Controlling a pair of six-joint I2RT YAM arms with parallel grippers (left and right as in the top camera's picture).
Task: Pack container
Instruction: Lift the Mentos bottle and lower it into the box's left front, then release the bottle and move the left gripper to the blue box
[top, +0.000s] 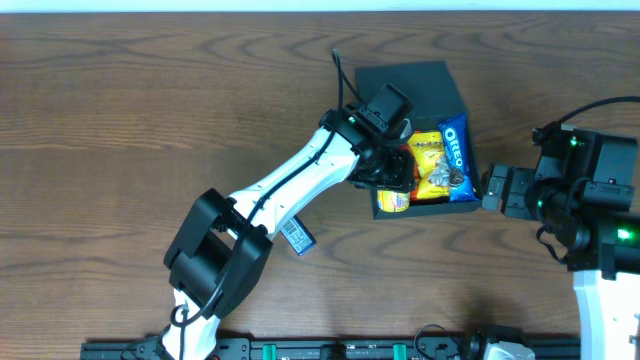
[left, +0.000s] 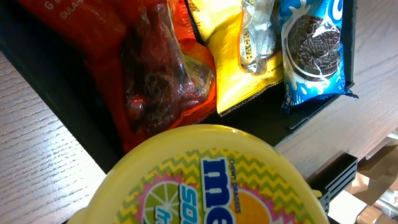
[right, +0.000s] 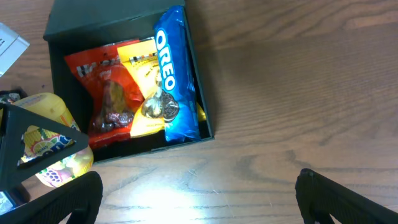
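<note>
The tub is hanging inside the container's sides above the container's near corner and would land in the container, so my left gripper needs to open.
The dark teal container (top: 462, 100) sits right of centre with its lid (top: 400, 78) swung open to the far side. Inside lie a blue Oreo packet (top: 456, 146), a yellow packet (top: 432, 160) and a red packet (left: 149, 68). My left gripper (top: 388, 178) is shut on a yellow Mentos tub (top: 393, 201) at the container's near left corner; the tub fills the bottom of the left wrist view (left: 211, 180) and hides the fingers there. My right gripper (right: 199, 199) is open and empty over bare table, just right of the container (right: 68, 18).
A small blue-and-white packet (top: 298, 237) lies on the table beside the left arm. A black cable (top: 341, 75) rises by the lid. The Oreo packet (right: 171, 74) leans along the container's right wall.
</note>
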